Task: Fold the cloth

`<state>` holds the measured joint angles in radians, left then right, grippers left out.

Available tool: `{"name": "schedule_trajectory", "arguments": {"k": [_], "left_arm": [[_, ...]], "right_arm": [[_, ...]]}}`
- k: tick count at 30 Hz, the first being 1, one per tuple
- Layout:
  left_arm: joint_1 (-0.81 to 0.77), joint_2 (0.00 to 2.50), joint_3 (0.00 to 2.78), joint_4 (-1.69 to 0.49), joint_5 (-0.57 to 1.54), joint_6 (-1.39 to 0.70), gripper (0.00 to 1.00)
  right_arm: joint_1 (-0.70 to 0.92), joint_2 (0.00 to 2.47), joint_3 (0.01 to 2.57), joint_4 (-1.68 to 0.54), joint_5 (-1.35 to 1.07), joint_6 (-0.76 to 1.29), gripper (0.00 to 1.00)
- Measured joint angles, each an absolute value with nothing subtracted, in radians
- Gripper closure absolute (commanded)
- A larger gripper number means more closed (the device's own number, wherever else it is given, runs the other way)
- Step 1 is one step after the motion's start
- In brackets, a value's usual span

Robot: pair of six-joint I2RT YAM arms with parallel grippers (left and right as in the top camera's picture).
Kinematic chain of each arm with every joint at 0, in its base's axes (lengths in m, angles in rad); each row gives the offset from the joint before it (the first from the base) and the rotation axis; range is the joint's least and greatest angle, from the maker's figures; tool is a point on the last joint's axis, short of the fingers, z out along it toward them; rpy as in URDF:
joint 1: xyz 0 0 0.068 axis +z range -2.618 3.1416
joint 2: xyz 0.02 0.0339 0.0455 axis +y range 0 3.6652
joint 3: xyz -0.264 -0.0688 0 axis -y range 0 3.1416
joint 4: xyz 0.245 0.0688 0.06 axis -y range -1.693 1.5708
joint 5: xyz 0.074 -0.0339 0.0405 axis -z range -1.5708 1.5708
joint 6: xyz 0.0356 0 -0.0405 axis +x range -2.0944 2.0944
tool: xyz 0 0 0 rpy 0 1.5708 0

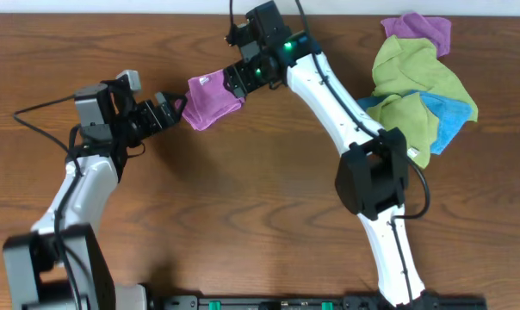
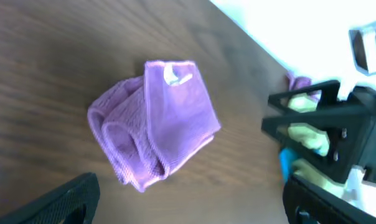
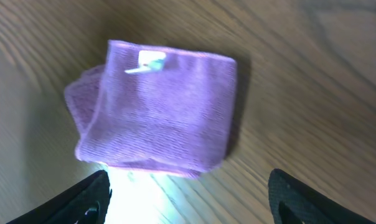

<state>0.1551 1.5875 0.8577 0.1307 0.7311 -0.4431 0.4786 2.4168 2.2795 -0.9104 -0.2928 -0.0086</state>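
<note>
The cloth needs to stay folded while it is set aside, so the robot's left gripper will next pinch the layers of the folded cloth together at the cloth's edge that faces this gripper.
The cloth [image 1: 212,100] lies folded into a small lilac bundle on the wooden table, a white tag showing on its top layer. In the left wrist view the cloth [image 2: 154,121] rests flat, its folded edges toward the camera. My left gripper [image 1: 176,107] stands open just left of it, holding nothing; in its own view the left gripper [image 2: 191,202] has bare table between its dark fingers. My right gripper [image 1: 234,83] is open at the bundle's upper right. The right wrist view shows the cloth [image 3: 157,106] beyond the right gripper [image 3: 188,199], apart from both fingers.
A heap of lime-green cloths [image 1: 411,82] with a blue cloth [image 1: 449,116] and another purple cloth [image 1: 419,30] lies at the table's back right. The right arm [image 1: 337,103] spans the middle of the table. The left arm's base [image 1: 53,258] is at front left.
</note>
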Motion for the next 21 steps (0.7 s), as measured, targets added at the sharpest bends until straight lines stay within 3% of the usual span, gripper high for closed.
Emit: {"name": "schedule_trajectory", "arguments": {"k": [6,21], "left_arm": [[0.168,1.769,0.85,0.326,0.834,-0.62,0.05],[0.168,1.947,0.849,0.483,0.86,-0.806,0.05]], "right_arm": [[0.405,2.417,2.28,-0.973,-0.337,-0.037,0.15],[0.286,2.417,2.28,-0.983,-0.464,-0.07,0.14]]}}
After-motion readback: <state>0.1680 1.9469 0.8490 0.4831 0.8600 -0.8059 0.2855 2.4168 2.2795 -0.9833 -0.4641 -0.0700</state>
